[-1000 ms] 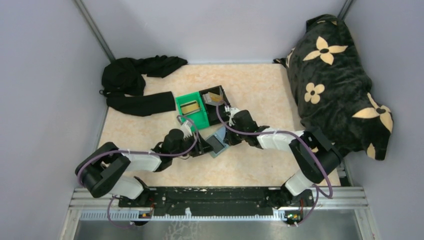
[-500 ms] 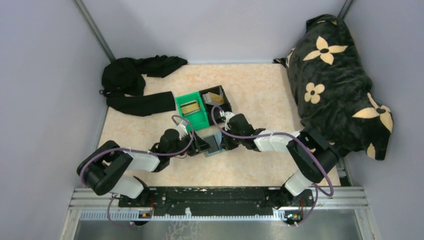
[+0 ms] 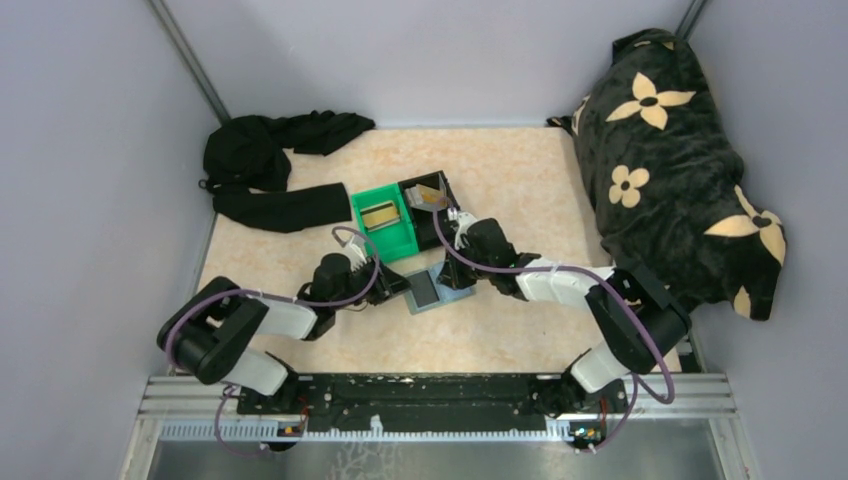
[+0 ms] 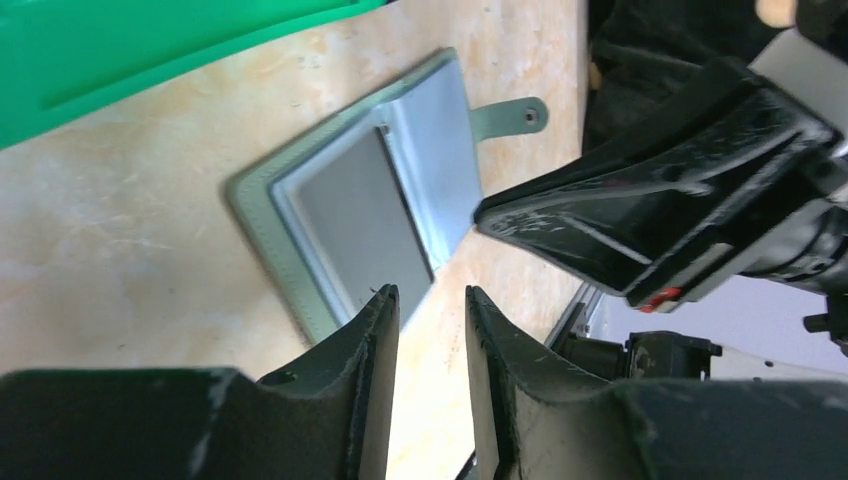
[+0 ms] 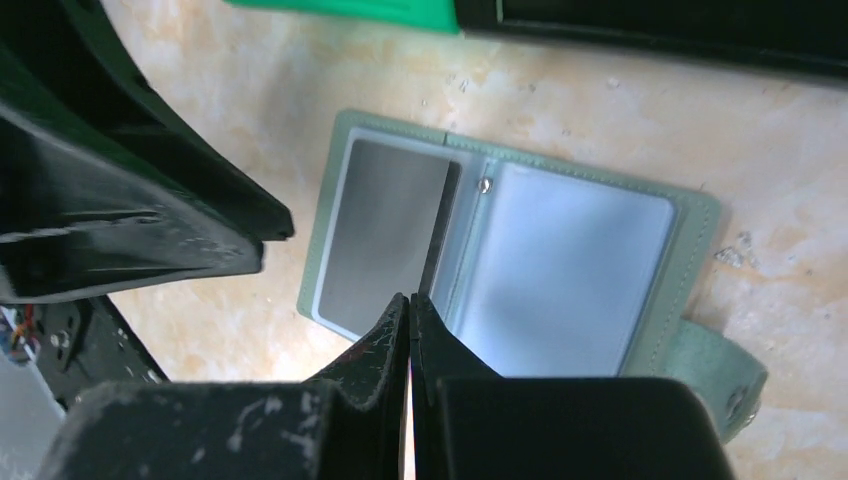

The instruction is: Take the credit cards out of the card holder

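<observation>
The grey credit card (image 3: 424, 290) would stay in its panel if I lifted my right gripper now, because my shut fingers only rest over the fold of the card holder.
The grey-blue card holder (image 3: 446, 290) (image 5: 570, 270) lies open and flat on the table between both grippers. A grey credit card (image 3: 424, 290) (image 4: 360, 225) (image 5: 380, 235) sits in its left panel. My left gripper (image 3: 388, 290) (image 4: 432, 300) hovers at the holder's left edge, jaws a narrow gap apart with nothing between them. My right gripper (image 3: 455, 268) (image 5: 410, 300) is shut and empty, its tips over the holder's centre fold. One tan-gold card (image 3: 378, 215) lies in the green bin (image 3: 392, 238); another (image 3: 426, 194) leans in the black bin (image 3: 447, 210).
The two bins stand side by side just beyond the holder. Black clothing (image 3: 270, 170) lies at the back left. A black cushion with pale flowers (image 3: 680, 150) fills the right side. Grey walls close in the table on three sides.
The holder, turned on the table during the last second, now lies flat and open. My left gripper has drawn back to the left and its jaws have narrowed. The right gripper has shifted slightly back and right.
</observation>
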